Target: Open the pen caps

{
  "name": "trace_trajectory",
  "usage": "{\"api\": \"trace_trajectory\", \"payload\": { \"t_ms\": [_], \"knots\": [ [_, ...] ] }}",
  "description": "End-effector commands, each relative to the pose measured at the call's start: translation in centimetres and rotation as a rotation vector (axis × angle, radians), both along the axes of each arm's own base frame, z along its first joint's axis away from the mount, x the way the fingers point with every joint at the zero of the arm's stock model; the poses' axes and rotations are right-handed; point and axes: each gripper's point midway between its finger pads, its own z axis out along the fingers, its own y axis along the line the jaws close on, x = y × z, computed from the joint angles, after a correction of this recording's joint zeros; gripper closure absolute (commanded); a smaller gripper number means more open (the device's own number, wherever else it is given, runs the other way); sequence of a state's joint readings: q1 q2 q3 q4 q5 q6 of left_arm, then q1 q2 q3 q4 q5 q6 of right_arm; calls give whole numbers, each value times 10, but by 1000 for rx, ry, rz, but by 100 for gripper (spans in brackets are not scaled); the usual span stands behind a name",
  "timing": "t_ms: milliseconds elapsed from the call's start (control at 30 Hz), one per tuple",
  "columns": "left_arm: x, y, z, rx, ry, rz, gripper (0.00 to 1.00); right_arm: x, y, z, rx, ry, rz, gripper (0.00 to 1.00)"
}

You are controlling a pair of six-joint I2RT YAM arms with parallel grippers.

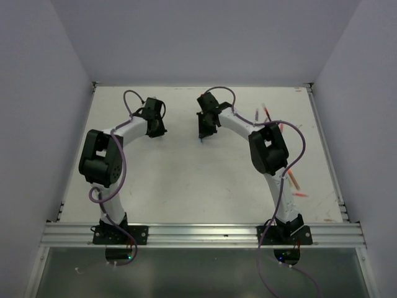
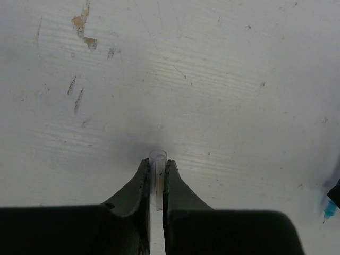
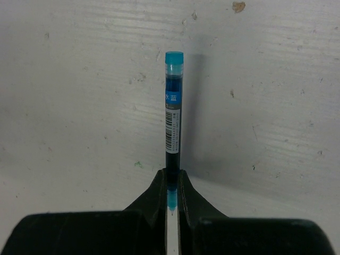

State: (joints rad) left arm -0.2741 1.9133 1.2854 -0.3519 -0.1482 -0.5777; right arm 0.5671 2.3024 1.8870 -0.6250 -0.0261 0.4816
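Note:
The teal-blue pen [image 3: 173, 122] hangs over the empty, flat table with its shadow close beside it and would land, so it is time for my right gripper to open now.
My left gripper [image 2: 157, 162] is shut on a small clear pen cap [image 2: 158, 172], whose open end sticks out past the fingertips just above the white table. My right gripper [image 3: 174, 173] is shut on a teal-blue pen [image 3: 173, 122] near its bare writing tip, with the barrel pointing away from the jaws. In the top view the left gripper [image 1: 154, 119] and the right gripper [image 1: 205, 127] hang apart at the table's far middle. The pen's end [image 1: 201, 140] peeks out below the right gripper. It also shows at the right edge of the left wrist view [image 2: 329, 208].
Several loose pens lie along the table's right side, red and orange ones near the far right [image 1: 267, 112] and beside the right arm [image 1: 293, 181]. White walls close in the table on three sides. Chipped paint marks [image 2: 84, 29] show on the surface.

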Motion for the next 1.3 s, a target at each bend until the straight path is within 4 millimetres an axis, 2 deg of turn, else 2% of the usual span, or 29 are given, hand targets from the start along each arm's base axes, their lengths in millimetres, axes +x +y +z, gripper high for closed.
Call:
{"api": "trace_trajectory", "payload": {
  "t_ms": [0,400,500,533,667,700,733,900,1067,1133,1233,1267],
  "knots": [
    [6,3,2,58,-10,-12,100,3,1,7,6,-8,23,96],
    [-2,10,-22,104,62,-2,96,1,-1,-3,-7,5,27,88],
    [-2,10,-23,107,67,-3,91,1,-1,-3,-7,5,31,83],
    [-2,11,-23,112,65,-2,87,0,-1,-3,-8,6,31,81],
    [-4,14,-24,124,70,4,78,-1,-1,-5,-7,10,34,78],
    [-4,14,-24,122,70,7,73,-1,-1,-7,-9,14,34,75],
    [-4,14,-25,121,72,5,71,-1,-1,-7,-8,15,33,72],
    [-8,17,-25,126,71,14,67,-1,0,-8,-7,15,44,71],
    [-6,18,-13,129,44,25,61,5,2,8,4,-33,69,60],
    [-4,18,-6,123,29,27,58,10,4,22,14,-72,85,54],
    [3,15,14,111,-10,15,53,19,2,44,-1,-126,87,50],
    [3,15,21,112,-16,12,53,24,2,57,0,-158,82,50]
  ]
}}
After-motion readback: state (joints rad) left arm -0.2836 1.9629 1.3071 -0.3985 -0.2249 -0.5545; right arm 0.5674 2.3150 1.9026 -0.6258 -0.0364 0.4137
